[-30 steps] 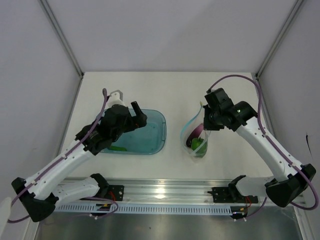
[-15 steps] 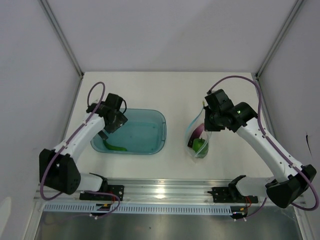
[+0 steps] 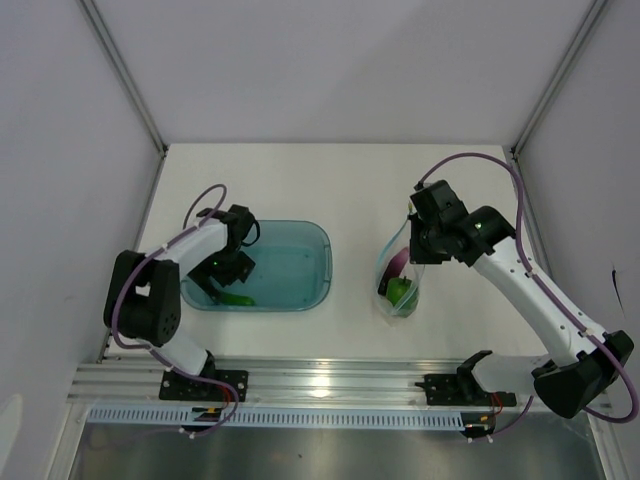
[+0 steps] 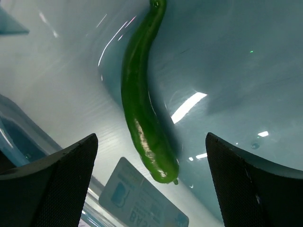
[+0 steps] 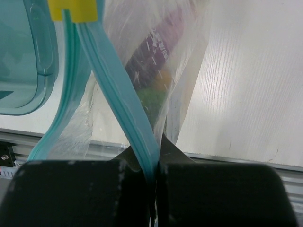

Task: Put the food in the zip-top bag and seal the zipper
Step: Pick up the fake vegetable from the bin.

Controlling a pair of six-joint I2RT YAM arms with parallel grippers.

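I will next grab the long green vegetable across its body with my left gripper, close to the thick near end, to put it lengthwise into the open bag.
A long glossy green vegetable lies in the teal tray, at its front left. My left gripper is over it and open. The vegetable's near end shows between the two fingers, untouched. My right gripper is shut on the blue-teal zipper of the clear zip-top bag and holds it up with its mouth open. A pink-purple piece and a green piece sit inside. I cannot make out the yellow-orange fruit.
A yellow slider sits on the zipper strip. The tray's corner lies left of the bag. A white label shows through the tray floor. White walls close in the table on three sides; a metal rail runs along the front.
My left arm has drawn back and folded, bringing its gripper down into the tray's left part over the green vegetable. The right gripper has kept hold of the bag, almost still.
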